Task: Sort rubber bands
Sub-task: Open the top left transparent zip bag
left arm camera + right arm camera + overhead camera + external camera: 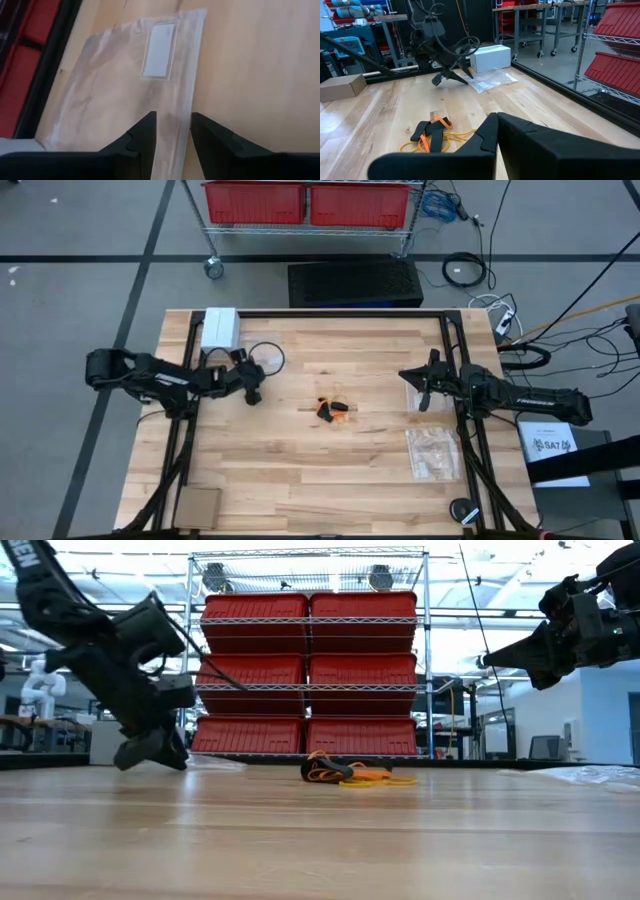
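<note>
The rubber bands need sorting, so the left gripper will next grab the clear zip bag by its long edge (pixel 273 369) (pixel 187 95) to get it ready.
The rubber bands (pixel 333 409) lie in a small heap of black and orange loops at the table's middle, also seen in the low view (pixel 350 775) and in the right wrist view (pixel 432 132). My left gripper (pixel 253 394) is left of the heap, tipped down to the table (pixel 152 758). It is open by a narrow gap (pixel 172 117), and its fingers straddle the long edge of a clear zip bag (pixel 125 80) lying flat. My right gripper (pixel 405 375) hangs raised right of the heap (pixel 490 661), shut and empty (pixel 496 116). My left gripper comes slanting down from the table's left, with one finger (pixel 145 132) over the clear bag and the other (pixel 210 135) past the bag's long edge (pixel 187 107). I cannot tell whether the fingertips touch the bag or the wood.
A white box (pixel 219 328) sits at the far left. More clear bags (pixel 432 452) lie on the right side. A cardboard box (pixel 197 506) is at the near left corner. Bare wood surrounds the heap.
</note>
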You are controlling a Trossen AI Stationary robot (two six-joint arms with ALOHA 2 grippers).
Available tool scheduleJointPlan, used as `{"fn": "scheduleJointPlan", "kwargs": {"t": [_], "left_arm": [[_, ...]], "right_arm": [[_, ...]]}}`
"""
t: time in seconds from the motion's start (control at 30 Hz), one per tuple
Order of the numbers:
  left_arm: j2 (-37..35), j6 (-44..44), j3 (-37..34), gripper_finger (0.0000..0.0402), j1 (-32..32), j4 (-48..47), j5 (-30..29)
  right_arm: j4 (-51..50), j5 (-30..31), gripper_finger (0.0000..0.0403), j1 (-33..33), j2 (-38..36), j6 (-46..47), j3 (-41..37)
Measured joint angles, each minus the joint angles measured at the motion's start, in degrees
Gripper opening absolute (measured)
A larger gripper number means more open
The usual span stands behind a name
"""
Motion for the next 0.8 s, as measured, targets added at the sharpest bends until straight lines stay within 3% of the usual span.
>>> {"fn": "scheduleJointPlan", "kwargs": {"t": [0.2, 0.43, 0.8], "left_arm": [[7.4, 0.1, 4.3, 0.0117, 3.4, 1.2, 4.1], [10.4, 0.0, 6.2, 0.0012, 3.9, 1.5, 5.6], [4.2, -0.1, 12.7, 0.0002, 1.0, -3.8, 8.7]], "right_arm": [[0.0, 0.0, 0.0, 0.0, 0.0, 0.0, 0.0], [0.0, 0.0, 0.0, 0.0, 0.0, 0.0, 0.0], [0.0, 0.0, 0.0, 0.0, 0.0, 0.0, 0.0]]}}
